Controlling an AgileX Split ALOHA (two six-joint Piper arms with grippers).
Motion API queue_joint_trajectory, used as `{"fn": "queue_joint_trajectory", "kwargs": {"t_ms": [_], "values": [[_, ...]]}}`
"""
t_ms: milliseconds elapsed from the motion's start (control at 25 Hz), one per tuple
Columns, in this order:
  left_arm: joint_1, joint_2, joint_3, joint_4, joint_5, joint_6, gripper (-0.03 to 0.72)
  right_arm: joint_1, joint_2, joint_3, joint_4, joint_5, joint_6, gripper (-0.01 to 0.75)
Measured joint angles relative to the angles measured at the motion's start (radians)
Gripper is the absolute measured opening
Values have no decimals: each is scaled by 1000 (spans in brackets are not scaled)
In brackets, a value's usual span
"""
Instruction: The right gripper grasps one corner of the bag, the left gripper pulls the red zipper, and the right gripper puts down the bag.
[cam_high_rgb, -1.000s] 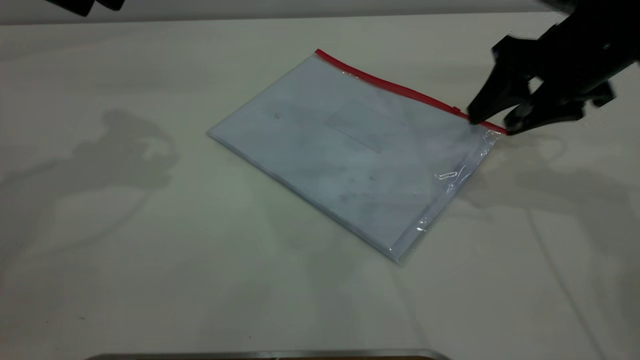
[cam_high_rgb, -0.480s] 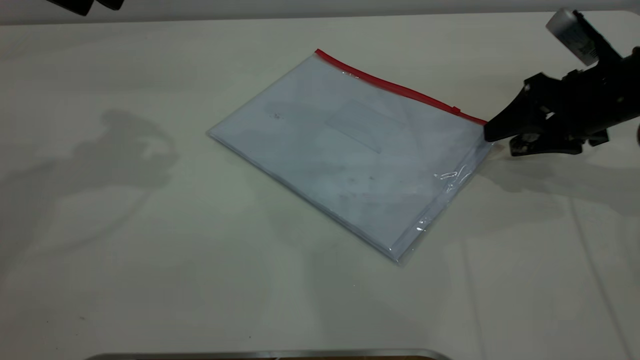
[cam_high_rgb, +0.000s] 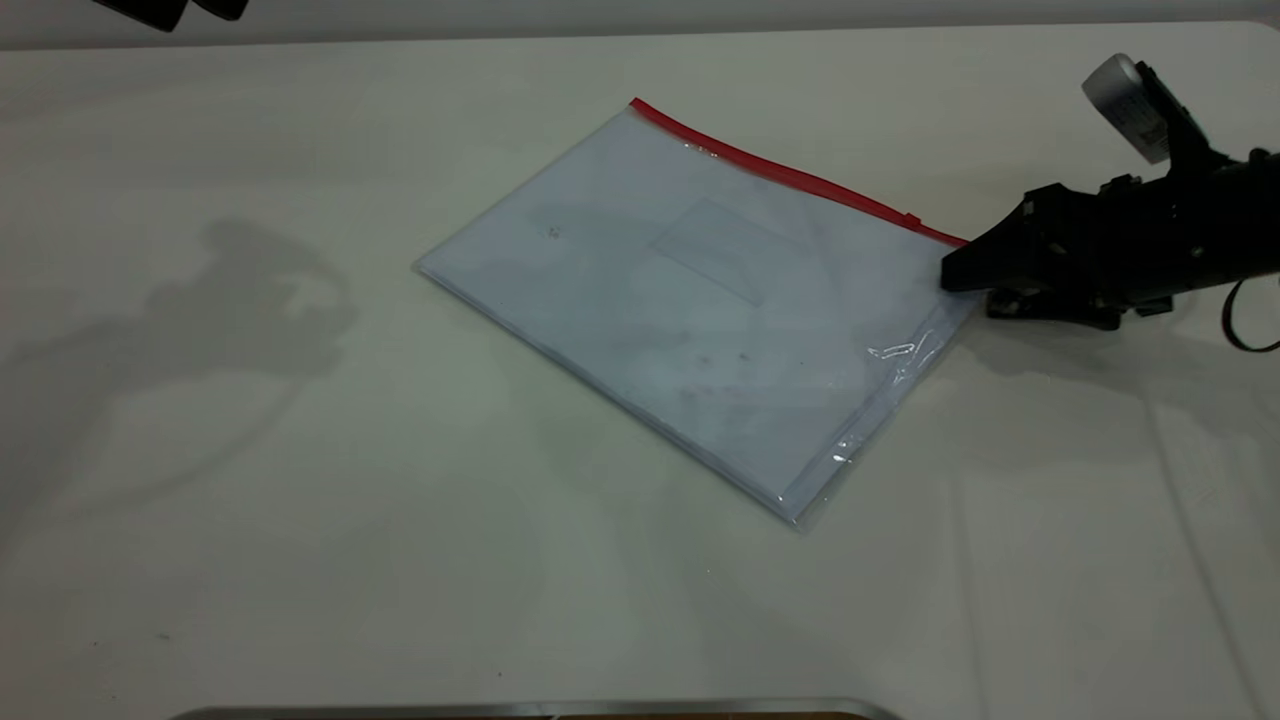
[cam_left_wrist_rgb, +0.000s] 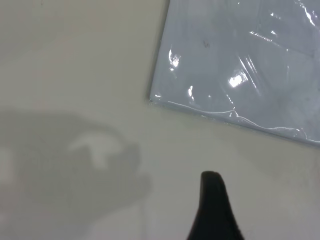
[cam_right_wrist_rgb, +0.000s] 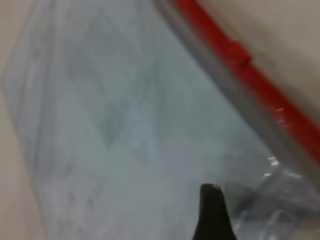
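Observation:
My right gripper reaches the bag (cam_high_rgb: 700, 290) next and picks up its corner beside the slider tab (cam_high_rgb: 912, 219), leaving the red zipper free to be pulled.
The bag (cam_high_rgb: 700, 290) lies flat on the white table, a clear pouch with white sheets inside. The red zipper (cam_high_rgb: 790, 175) runs along its far edge, with the slider tab (cam_high_rgb: 912, 219) near the right end. My right gripper (cam_high_rgb: 968, 292) is low at the bag's right corner, open, with its upper finger over the plastic and its lower finger at the table beside the corner. In the right wrist view one finger (cam_right_wrist_rgb: 212, 212) shows above the bag (cam_right_wrist_rgb: 125, 125), beside the zipper (cam_right_wrist_rgb: 220, 40). My left gripper (cam_high_rgb: 185, 10) is parked at the far left, open, away from the bag (cam_left_wrist_rgb: 240, 60).
A thin black cable (cam_high_rgb: 1240, 325) loops behind the right gripper. A metal edge (cam_high_rgb: 540, 710) runs along the near side of the table. The table's far edge lies just behind the bag's far corner.
The right gripper has come down from above the zipper end and slid left. Its upper finger now reaches over the bag's corner. The bag and the left arm have not moved.

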Motion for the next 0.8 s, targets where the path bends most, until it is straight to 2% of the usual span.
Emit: {"fn": "queue_joint_trajectory", "kwargs": {"t_ms": [320, 480, 680, 800], "values": [[0, 0, 0, -10, -5, 0, 589, 0, 48, 0, 8, 111, -50, 573], [0, 0, 0, -19, -7, 0, 589, 0, 49, -10, 8, 137, -54, 543], [0, 0, 0, -20, -8, 0, 589, 12, 59, -37, 8, 146, -58, 475], [0, 0, 0, -20, -8, 0, 589, 17, 60, -40, 8, 148, -58, 390]]}}
